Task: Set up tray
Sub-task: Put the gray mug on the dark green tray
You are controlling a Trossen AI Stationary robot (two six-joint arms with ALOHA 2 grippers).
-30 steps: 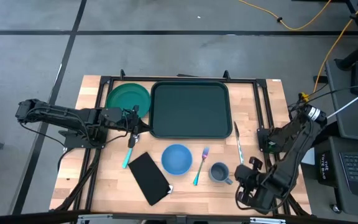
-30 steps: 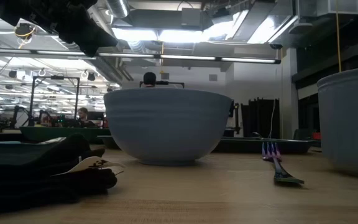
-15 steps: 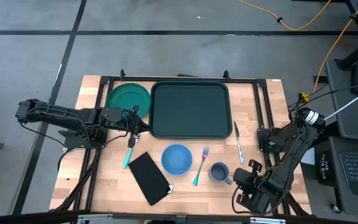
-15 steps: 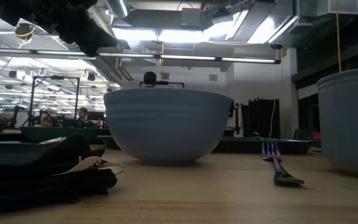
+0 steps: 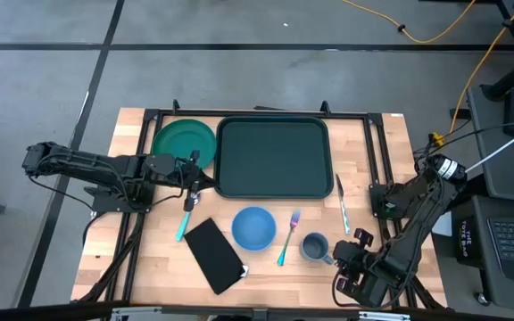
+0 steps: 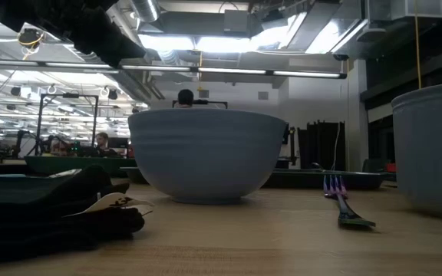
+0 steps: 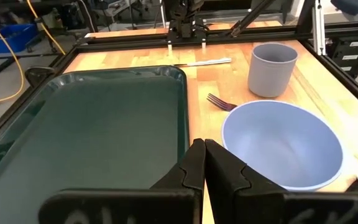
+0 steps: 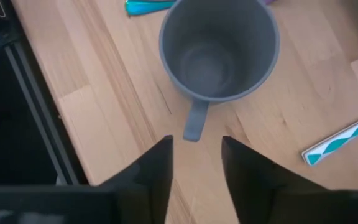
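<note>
My right gripper needs to grab the grey mug by its handle (image 5: 329, 260) next, and then set it on the dark green tray (image 5: 275, 157).
The dark green tray (image 5: 275, 157) lies at the table's far middle, also in the left wrist view (image 7: 92, 124). My left gripper (image 5: 209, 181) hovers shut by the tray's near left corner, its fingers (image 7: 204, 167) closed with nothing between them. A grey mug (image 5: 314, 247) stands near the front right, its handle (image 8: 194, 121) pointing at my right gripper (image 8: 196, 155). That gripper (image 5: 351, 254) is open. Its fingers stand on either side of the handle's free end and do not touch it.
A green plate (image 5: 184, 141) sits left of the tray. In front of the tray lie a blue bowl (image 5: 254, 227), a fork (image 5: 288, 236), a knife (image 5: 342, 203), a teal utensil (image 5: 186, 221) and a black napkin (image 5: 213, 254). A black frame (image 5: 377, 152) borders the table.
My right gripper has crept a little toward the table's left and near edges, beside the mug. The mug and the other things have stayed in place.
</note>
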